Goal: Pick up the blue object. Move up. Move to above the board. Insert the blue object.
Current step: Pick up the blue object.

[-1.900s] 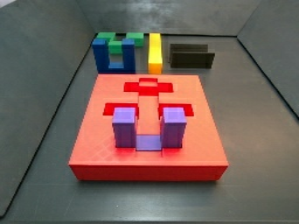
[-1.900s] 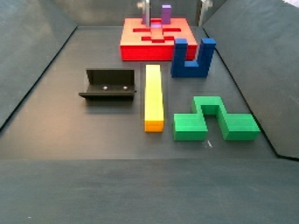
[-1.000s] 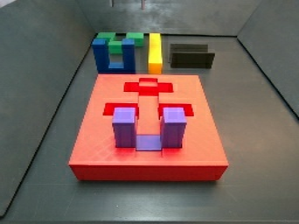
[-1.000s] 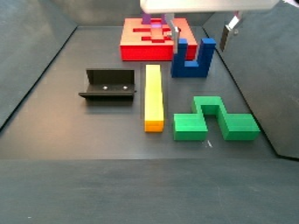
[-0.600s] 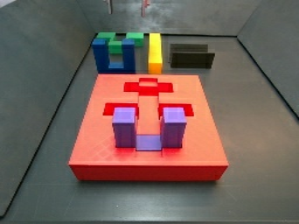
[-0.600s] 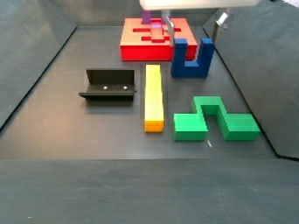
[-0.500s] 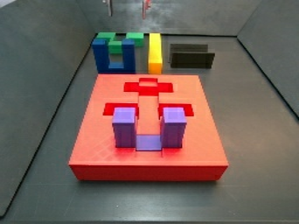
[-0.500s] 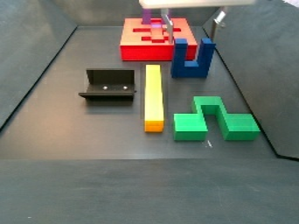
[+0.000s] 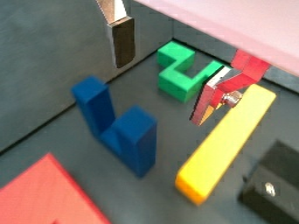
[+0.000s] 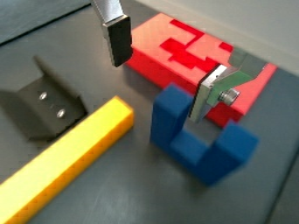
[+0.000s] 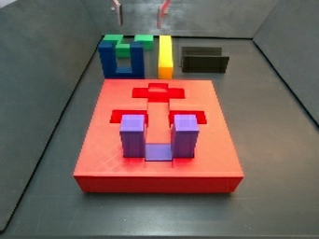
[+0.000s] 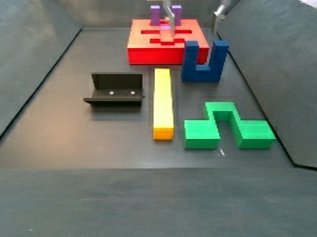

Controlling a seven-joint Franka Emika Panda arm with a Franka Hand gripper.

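Observation:
One of the dark blue U-shaped object's upright prongs is the part my gripper should grab next, to insert the object into the board [image 11: 156, 131] [image 9: 35, 192].
The dark blue U-shaped object [image 11: 121, 56] stands on the floor beside the red board [image 11: 156, 131], prongs up; it also shows in the other side view [image 12: 206, 63] and in both wrist views [image 9: 117, 127] [image 10: 193, 136]. The board's cross-shaped recess holds a purple U block [image 11: 159, 135]. My gripper [image 10: 163, 68] is open and empty, high above the blue object, with one finger [image 10: 117, 39] on either side of it. It also shows in a wrist view [image 9: 165, 68]. Only its fingertips show in both side views [image 11: 142, 7] [image 12: 195, 17].
A yellow bar [image 12: 162, 102] lies next to the blue object. A green block [image 12: 229, 127] sits beyond it, and the black fixture [image 12: 114, 91] stands on the yellow bar's other side. Grey walls enclose the floor.
My gripper has moved from the green block's side, towards the board, to above the blue object, still open. The pieces have not moved.

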